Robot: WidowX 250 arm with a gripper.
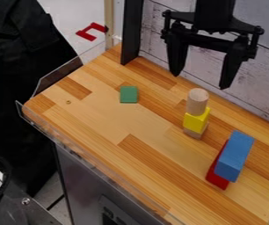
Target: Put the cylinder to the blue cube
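Observation:
The wooden cylinder (197,101) needs to go on the blue block. My gripper will grab the cylinder by its round side next.
The black gripper (201,82) hangs open at the top right, its two fingertips well apart with nothing between them, above the back edge of the table. A plain wooden cylinder (197,101) stands upright on a yellow block (196,121), which rests on a small wooden block (194,133), right of the table's middle. Nearer the front right, a long blue block (235,156) lies on top of a red block (218,174). The cylinder and the blue block are apart.
A green block (129,94) lies on the wooden table (96,118), left of the stack. A whitewashed plank wall runs along the back right, with a dark upright post at the back corner. A clear plastic rim follows the left and front edges.

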